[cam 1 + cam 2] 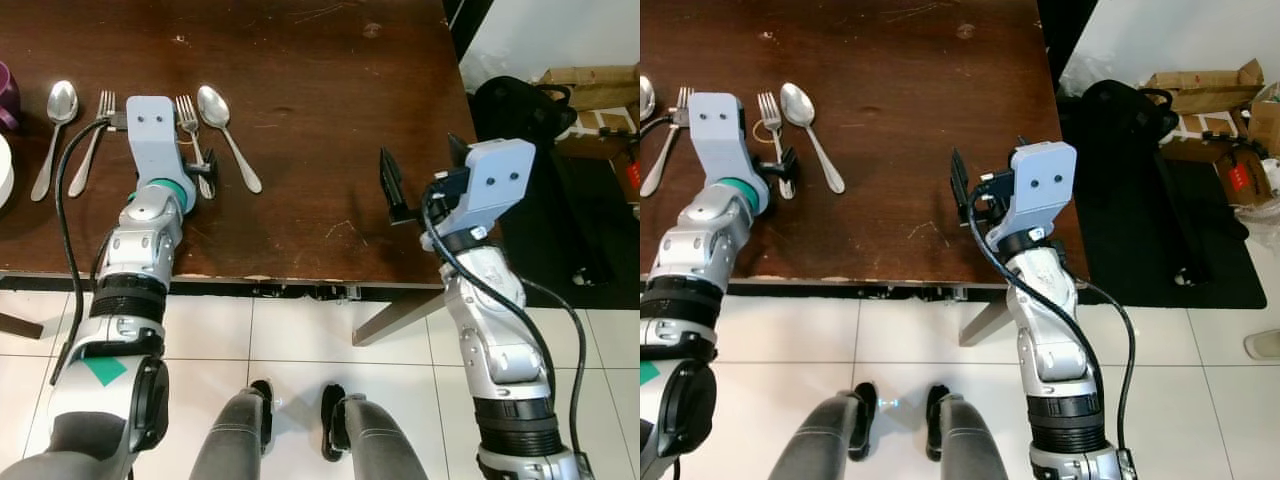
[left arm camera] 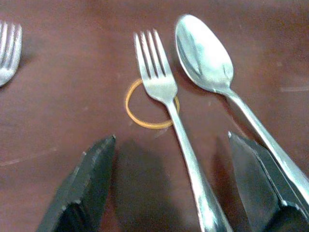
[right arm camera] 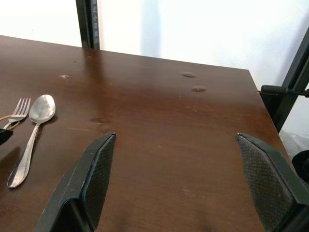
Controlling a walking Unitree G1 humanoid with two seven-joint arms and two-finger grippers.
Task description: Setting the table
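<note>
The left gripper grabs the fork over the rubber band by its slim handle (image 1: pixel 197 150) next, since the fork's pointed teeth lie bare at one end.
On the dark wooden table (image 1: pixel 320 90) a fork (image 2: pixel 161 87) and a spoon (image 2: pixel 205 55) lie side by side; an orange rubber band (image 2: pixel 131 108) rests under the fork's neck. My left gripper (image 2: pixel 171 139) is open and low over the table, its fingers either side of this fork's handle, with the spoon's handle by one finger. A second spoon (image 1: pixel 55 125) and fork (image 1: pixel 95 135) lie further left. My right gripper (image 1: pixel 420 170) is open and holds nothing, hovering over the table's near right part.
A purple mug (image 1: pixel 8 95) and a white plate rim (image 1: pixel 4 170) sit at the table's far left. The table's near edge (image 1: pixel 300 280) runs just before my legs. On the floor to the right are a black bag (image 1: pixel 515 105) and cardboard boxes (image 1: pixel 595 90).
</note>
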